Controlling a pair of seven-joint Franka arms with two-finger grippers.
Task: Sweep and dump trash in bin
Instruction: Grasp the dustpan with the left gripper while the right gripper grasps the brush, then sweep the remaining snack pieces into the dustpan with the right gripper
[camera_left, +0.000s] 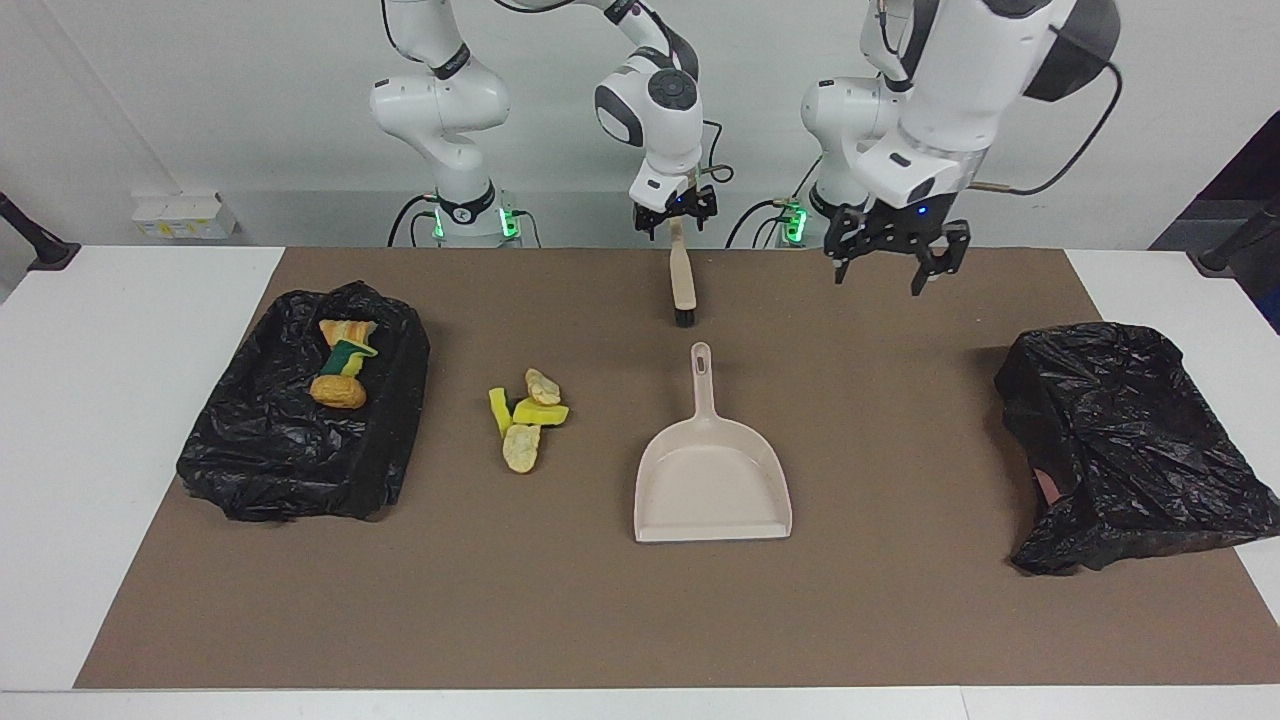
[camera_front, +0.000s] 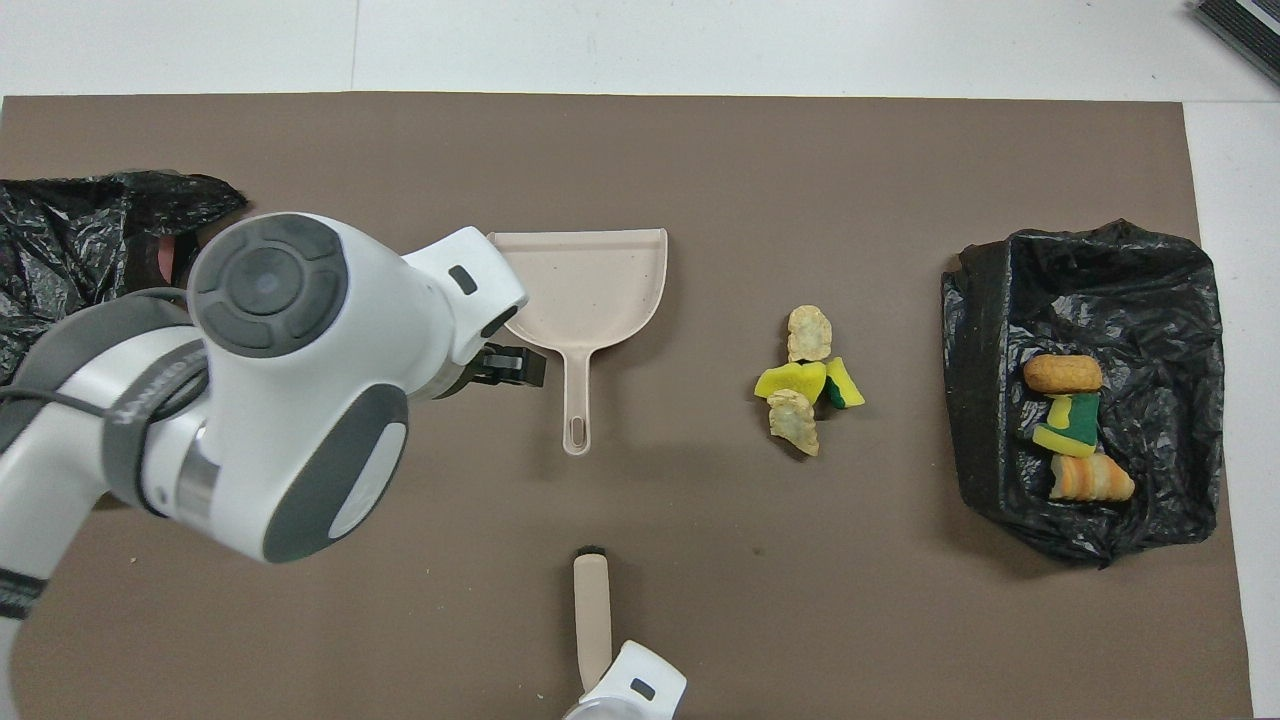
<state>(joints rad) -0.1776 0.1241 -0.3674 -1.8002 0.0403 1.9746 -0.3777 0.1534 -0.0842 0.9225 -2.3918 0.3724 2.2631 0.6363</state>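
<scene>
I need to grab the beige dustpan by its narrow handle next with my left gripper, because the dustpan's broad scoop is wider than my fingers can open.
The trash is a small heap of yellow-green sponge chunks and tan lumps on the brown mat; it also shows in the overhead view. The beige dustpan lies flat beside it, toward the left arm's end, with its handle pointing at the robots. My right gripper is closing on the handle of the beige hand brush, whose dark bristle end points down at the mat, nearer to the robots than the dustpan. My left gripper is open and empty, raised over the mat beside the dustpan's handle.
A bin lined with a black bag stands at the right arm's end and holds three scraps; it shows in the overhead view too. A crumpled black bag lies at the left arm's end.
</scene>
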